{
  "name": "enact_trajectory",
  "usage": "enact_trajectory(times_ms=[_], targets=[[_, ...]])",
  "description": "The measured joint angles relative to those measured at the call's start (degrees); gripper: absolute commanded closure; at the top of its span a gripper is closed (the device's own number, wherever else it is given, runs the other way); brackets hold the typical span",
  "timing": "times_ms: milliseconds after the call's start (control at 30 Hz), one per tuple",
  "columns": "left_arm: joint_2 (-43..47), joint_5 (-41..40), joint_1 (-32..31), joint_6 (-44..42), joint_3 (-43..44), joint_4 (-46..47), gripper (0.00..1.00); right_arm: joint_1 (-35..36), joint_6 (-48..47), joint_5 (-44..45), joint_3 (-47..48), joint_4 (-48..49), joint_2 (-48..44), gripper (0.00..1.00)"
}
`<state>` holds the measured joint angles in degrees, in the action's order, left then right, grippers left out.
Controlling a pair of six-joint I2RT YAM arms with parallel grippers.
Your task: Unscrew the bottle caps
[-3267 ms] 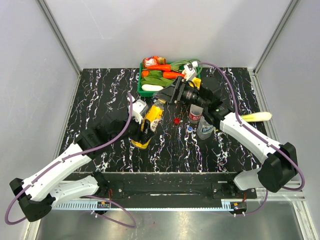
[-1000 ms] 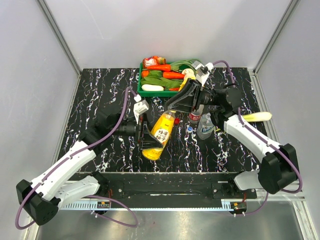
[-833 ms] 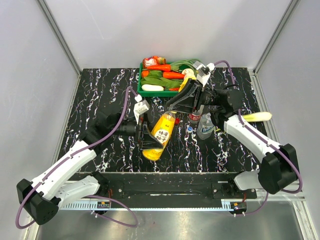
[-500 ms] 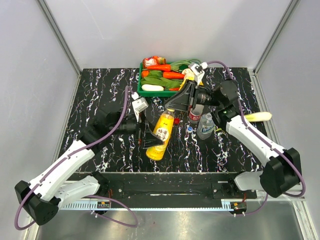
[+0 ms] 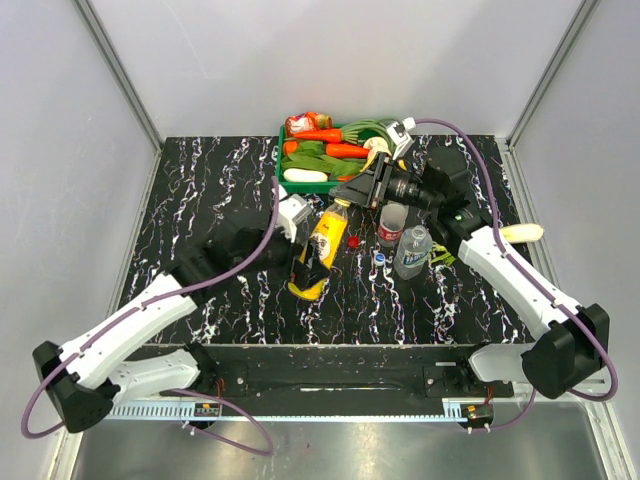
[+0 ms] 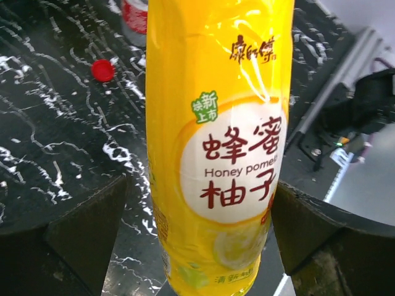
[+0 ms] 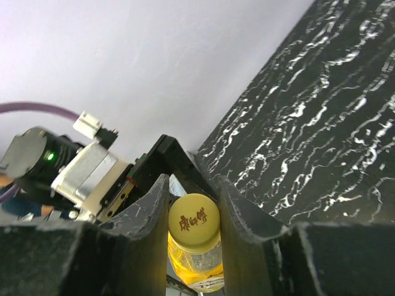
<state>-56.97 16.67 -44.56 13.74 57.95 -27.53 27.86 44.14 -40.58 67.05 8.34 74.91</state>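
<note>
The robot's left gripper will next hold the juice bottle (image 5: 318, 252) around its lower body, so the yellow cap stays free for the right gripper to unscrew.
The orange-yellow juice bottle (image 5: 318, 252) leans over the table with its yellow cap (image 7: 194, 222) pointing at my right gripper (image 7: 193, 196), which is shut on that cap. My left gripper (image 6: 197, 197) stands open around the bottle's lower body (image 6: 219, 142), with a narrow gap on the left finger's (image 6: 86, 237) side. In the top view the left gripper (image 5: 306, 268) straddles the bottle's base end and the right gripper (image 5: 346, 200) is at its neck. A red cap (image 5: 353, 240) and a blue cap (image 5: 380, 258) lie loose on the table. The red-label bottle (image 5: 390, 228) and blue-label bottle (image 5: 412, 252) stand upright beside them.
A green tray (image 5: 296, 186) of vegetables sits behind the bottles at the table's far side. A pale long vegetable (image 5: 520, 233) lies at the right edge behind my right arm. The red cap (image 6: 102, 69) also shows on the black marbled tabletop in the left wrist view.
My left gripper opened and let go of the yellow bottle, then slid back around it. The right gripper kept its grip on the cap, and the bottle swung slightly more upright.
</note>
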Motion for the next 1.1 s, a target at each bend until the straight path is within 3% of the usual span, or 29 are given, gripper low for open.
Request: enact_trajectory(times_ms=[267, 433, 500, 700, 1100], targets=[[-5.55, -17.81, -6.05, 0.26, 1.05, -2.95, 0.03, 0.0, -0.22, 8.52, 0.13, -6.4, -0.39, 1.0], [-8.46, -25.4, -8.79, 0.31, 2.32, -4.13, 0.15, 0.0, -0.17, 10.23, 0.13, -7.56, -0.72, 1.0], [-9.4, -27.26, -9.53, 0.17, 2.8, -4.39, 0.26, 0.0, -0.17, 10.69, 0.13, -7.85, -0.72, 1.0], [-10.16, -28.46, -10.19, -0.44, 3.08, -4.57, 0.48, 0.0, -0.24, 11.21, 0.13, -8.09, -0.72, 1.0], [-9.44, -24.09, -9.77, 0.04, 2.6, -3.3, 0.55, 0.0, -3.19, 10.21, 0.13, -8.2, -1.92, 1.0]])
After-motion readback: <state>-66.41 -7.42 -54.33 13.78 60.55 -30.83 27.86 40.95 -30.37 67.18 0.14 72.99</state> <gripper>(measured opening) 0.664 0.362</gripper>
